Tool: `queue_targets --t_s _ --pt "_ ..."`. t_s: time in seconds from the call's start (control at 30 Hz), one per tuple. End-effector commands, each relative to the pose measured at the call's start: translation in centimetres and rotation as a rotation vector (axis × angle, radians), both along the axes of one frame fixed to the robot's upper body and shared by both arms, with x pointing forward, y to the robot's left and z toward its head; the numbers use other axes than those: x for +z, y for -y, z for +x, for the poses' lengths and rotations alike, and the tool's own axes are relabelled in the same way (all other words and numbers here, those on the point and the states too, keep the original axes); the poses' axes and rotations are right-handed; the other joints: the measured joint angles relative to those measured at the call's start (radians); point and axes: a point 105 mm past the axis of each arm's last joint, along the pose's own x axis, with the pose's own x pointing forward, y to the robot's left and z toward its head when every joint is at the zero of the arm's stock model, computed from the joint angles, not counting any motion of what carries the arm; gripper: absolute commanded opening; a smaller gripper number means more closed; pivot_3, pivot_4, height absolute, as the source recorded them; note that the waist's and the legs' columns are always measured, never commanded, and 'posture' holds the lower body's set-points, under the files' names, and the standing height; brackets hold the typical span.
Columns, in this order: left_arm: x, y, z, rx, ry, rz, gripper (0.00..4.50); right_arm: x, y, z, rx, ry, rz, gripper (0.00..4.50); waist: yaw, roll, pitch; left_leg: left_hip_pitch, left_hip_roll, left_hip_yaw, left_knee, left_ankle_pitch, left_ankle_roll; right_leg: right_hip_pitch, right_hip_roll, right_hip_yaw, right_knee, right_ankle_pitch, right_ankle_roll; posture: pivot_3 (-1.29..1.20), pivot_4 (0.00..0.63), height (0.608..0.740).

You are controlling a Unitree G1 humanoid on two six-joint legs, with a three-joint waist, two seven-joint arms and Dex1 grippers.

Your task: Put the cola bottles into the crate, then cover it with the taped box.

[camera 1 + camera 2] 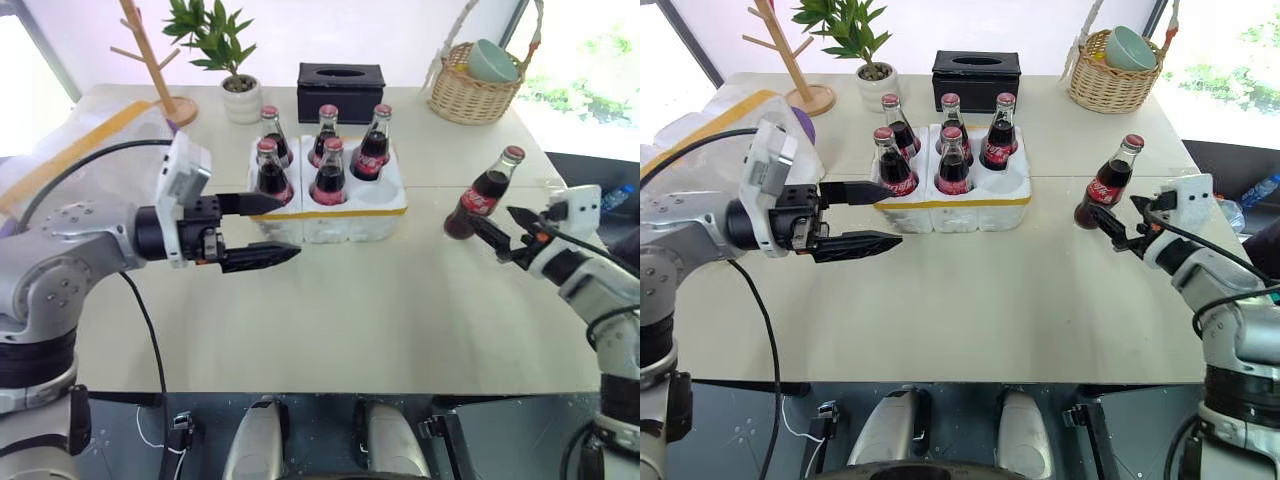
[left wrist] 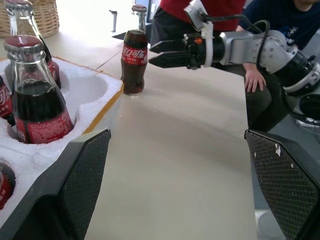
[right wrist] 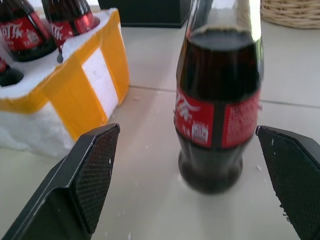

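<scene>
My right gripper isn't ready to close on the bottle yet: its fingers stop short of the bottle's red label [image 1: 479, 201], so it should move toward the label first.
Several cola bottles [image 1: 328, 172] stand in the wells of the crate [image 1: 350, 228], a low white foam tray with a yellow band; its front right well is bare. One more cola bottle [image 1: 487, 190] stands alone on the table to the crate's right. My right gripper [image 1: 492, 217] is open just short of this bottle, fingers [image 3: 90, 170] spread wider than it and level with its label [image 3: 217, 110]. My left gripper [image 1: 290, 227] is open and holds nothing, in front of the crate's front left corner. The taped box [image 1: 90, 140] sits at the far left, partly behind my left arm.
Along the back of the table are a wooden stand [image 1: 150, 60], a potted plant [image 1: 235, 95], a black tissue box [image 1: 340, 90] and a wicker basket [image 1: 478, 95] with a bowl. Two people sit beyond the table's right edge; one hand [image 2: 255, 80] rests there.
</scene>
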Motion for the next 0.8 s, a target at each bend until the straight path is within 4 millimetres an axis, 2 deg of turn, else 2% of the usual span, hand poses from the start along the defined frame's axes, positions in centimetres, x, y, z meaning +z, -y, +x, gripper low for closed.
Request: queue_targets --t_s 0.03,0.37,0.47,0.53,0.57,0.73,0.8 --pt "1.0 0.4 -0.1 -0.01 0.05 -0.02 4.47 0.8 0.1 1.2 -0.012 0.049 0.006 4.5 0.0 0.0 0.0 0.0 0.0 0.0 0.0 0.0 0.0 0.0 0.0 0.0 0.0 0.0 0.0 0.0 0.15 0.736" --pt "1.2 0.9 0.1 -0.019 0.069 -0.014 4.47 -0.1 -0.3 4.7 -0.026 0.05 0.025 4.5 -0.006 0.0 0.0 0.0 0.0 0.0 -0.001 0.0 0.0 0.0 0.0 0.0 0.0 0.0 0.0 0.0 0.15 0.736" --pt "1.2 0.9 0.1 -0.02 0.071 -0.014 4.5 0.4 -0.4 5.0 -0.01 0.08 0.036 3.71 -0.005 0.0 0.0 0.0 0.0 0.0 -0.001 0.0 0.0 0.0 0.0 0.0 0.0 0.0 0.0 0.0 0.15 0.736" --pt "1.1 0.9 0.0 -0.022 0.073 -0.012 4.5 0.8 -0.7 4.9 0.006 0.095 0.029 2.82 -0.006 0.001 0.001 0.0 0.0 0.0 -0.001 0.0 0.0 0.0 0.0 0.0 0.0 0.0 0.0 0.0 0.15 0.736" --pt "1.1 0.9 0.0 -0.022 0.073 -0.011 4.5 1.1 -0.7 4.8 0.011 0.106 0.025 2.83 -0.007 0.001 0.001 0.0 0.0 0.0 -0.001 0.0 0.0 0.0 0.0 0.0 0.0 0.0 0.0 0.0 0.15 0.736" --pt "1.1 -0.2 0.3 0.02 0.075 -0.003 4.5 7.3 -2.6 3.2 0.139 0.277 0.121 2.83 -0.01 0.007 0.004 -0.001 0.0 0.001 -0.001 0.0 0.0 -0.002 0.0 0.001 0.0 0.0 0.0 0.0 0.15 0.736" --pt "1.1 -0.9 0.4 0.05 0.076 -0.002 4.5 10.7 -4.6 2.1 0.256 0.352 0.18 2.83 -0.019 0.009 0.005 -0.001 0.0 0.001 -0.002 0.0 0.0 -0.002 0.0 0.001 0.0 0.0 0.0 0.0 0.15 0.736"
